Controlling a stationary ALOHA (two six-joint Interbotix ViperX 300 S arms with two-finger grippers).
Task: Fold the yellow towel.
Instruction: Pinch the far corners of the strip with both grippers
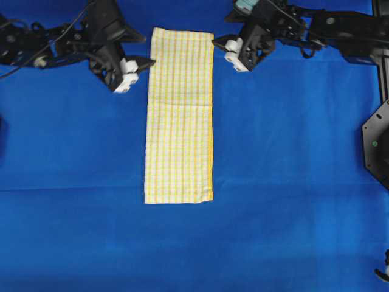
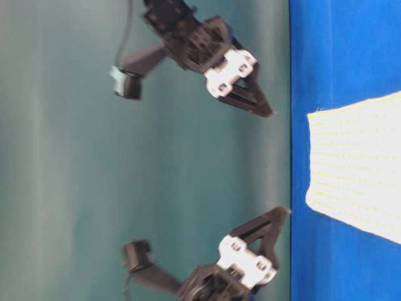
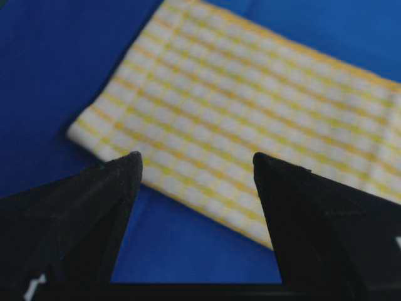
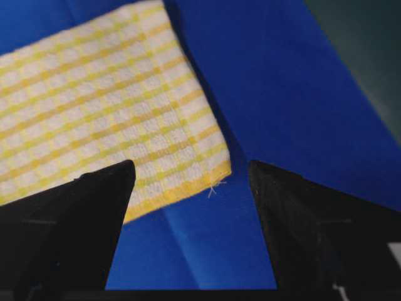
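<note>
My right gripper picks up the towel by its end corner [image 1: 211,35] next, where the edges are free. The towel's long middle [image 1: 179,115] lies flat on the tablecloth.
The yellow towel [image 1: 179,115] lies flat on the blue tablecloth [image 1: 292,182] as a long narrow strip, running from the far edge toward the front. My left gripper [image 1: 148,51] is open and empty, just left of the towel's far left corner. In the left wrist view the towel [image 3: 250,106] edge runs between the open fingers of the left gripper [image 3: 197,166]. My right gripper [image 1: 220,48] is open and empty, just right of the far right corner. In the right wrist view the towel [image 4: 100,100] corner sits between the open fingers of the right gripper [image 4: 191,169].
A black arm mount [image 1: 377,146] stands at the table's right edge. Both arms stretch along the far edge. The table-level view shows the towel's end [image 2: 357,163] and a green wall [image 2: 62,157] behind.
</note>
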